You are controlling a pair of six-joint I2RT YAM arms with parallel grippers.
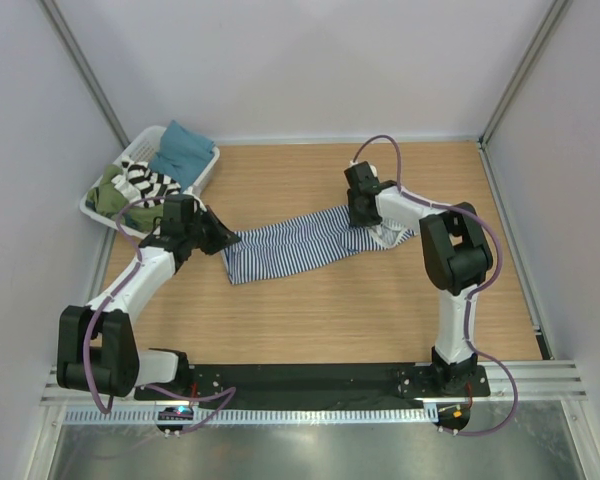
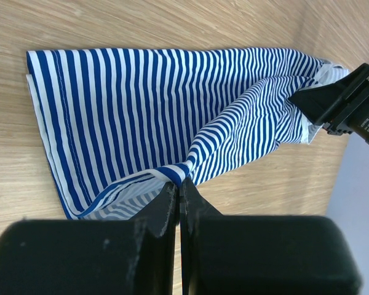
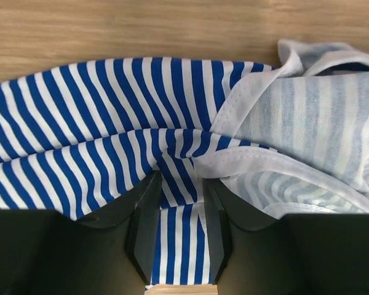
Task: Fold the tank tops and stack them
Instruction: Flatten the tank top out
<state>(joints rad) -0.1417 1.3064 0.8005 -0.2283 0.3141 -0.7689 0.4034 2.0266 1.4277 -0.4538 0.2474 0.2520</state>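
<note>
The tank top needs to be spread flat for folding, so my right gripper should next grip its striped edge beside the white-bound straps, opposite my left gripper.
The navy-and-white thin-striped tank top lies stretched across the table between both arms. My left gripper is shut on its gathered edge, the jaws pinching a fold of the stripes. My right gripper is at the other end, by the white-bound straps. Its jaws stand apart, and a flat strip of the striped cloth lies between the fingers. The broad black-and-white striped tank top sits crumpled in the basket.
The white slatted basket stands at the far left corner and also holds a teal cloth and a green cloth. Pale walls close in the wooden table on three sides. The right gripper's black body shows in the left wrist view.
</note>
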